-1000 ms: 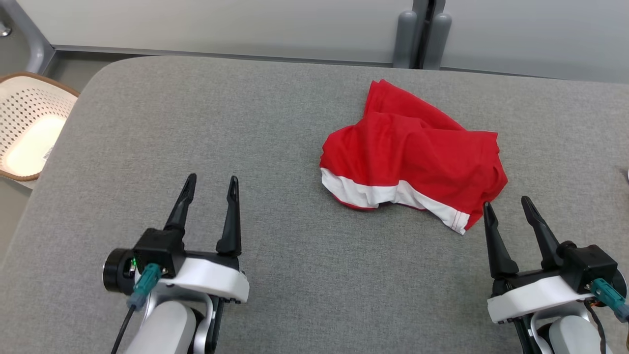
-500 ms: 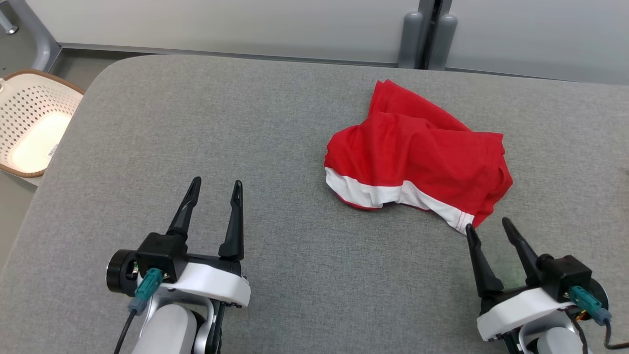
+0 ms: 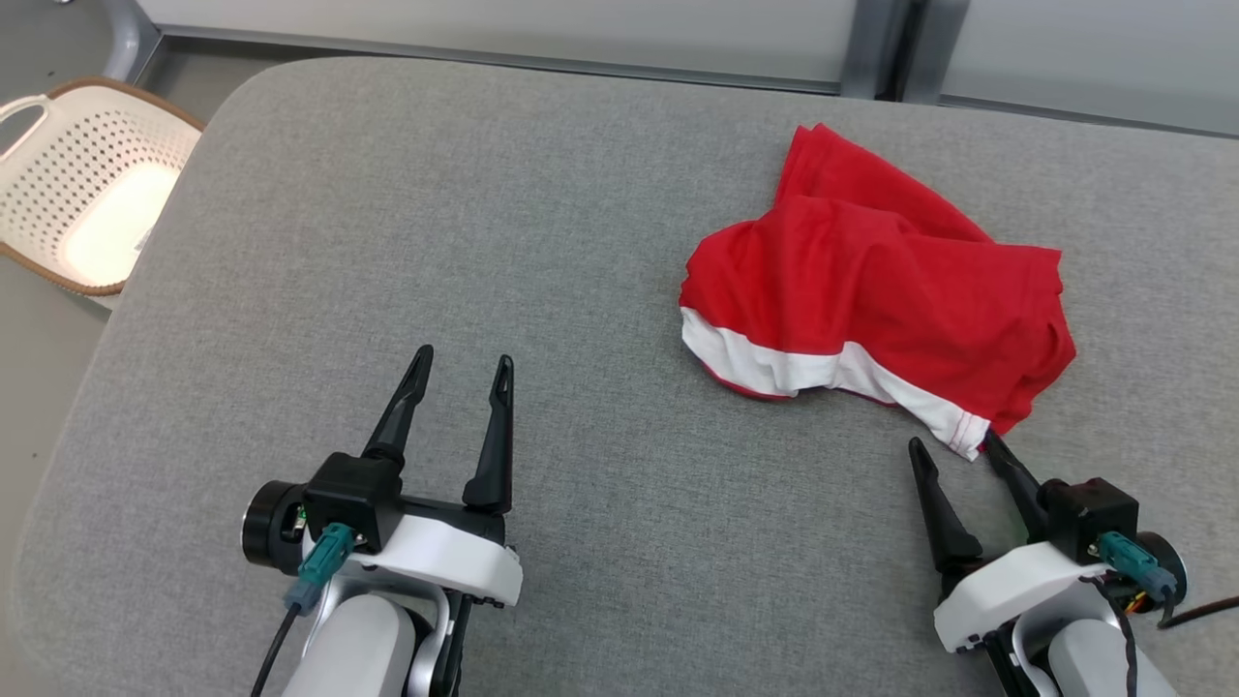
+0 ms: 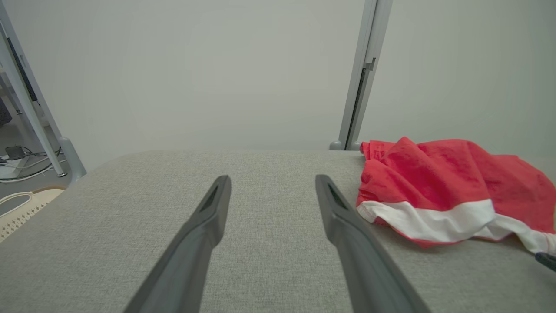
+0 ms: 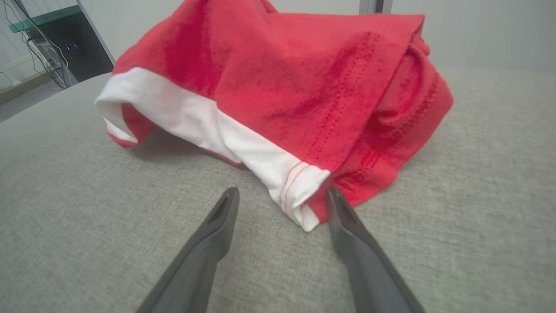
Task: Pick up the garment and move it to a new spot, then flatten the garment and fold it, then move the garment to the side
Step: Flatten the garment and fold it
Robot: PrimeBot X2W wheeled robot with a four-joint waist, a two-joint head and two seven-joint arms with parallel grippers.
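I need to take hold of the garment by its white hem corner (image 3: 968,435) next with my right gripper. The corner sticks out while the red cloth (image 3: 889,279) lies in a loose heap.
The garment (image 3: 871,290) is a crumpled red piece with a white band along its near edge, lying on the right half of the grey table (image 3: 542,252). It also appears in the left wrist view as the garment (image 4: 451,182) and in the right wrist view as the garment (image 5: 295,87). My right gripper (image 3: 953,447) is open low at the garment's near right corner, and that white corner lies between its fingertips (image 5: 282,195). My left gripper (image 3: 463,366) is open over bare table, left of the garment, with nothing between its fingers (image 4: 271,184).
A white perforated basket (image 3: 92,184) with a brown rim stands on the floor past the table's left edge. A pale wall with a grey post (image 4: 362,74) runs behind the table's far edge.
The head camera has shifted, so the whole scene sits further right and higher. My right gripper has drawn back and lowered to the garment's near corner. The left gripper holds its pose.
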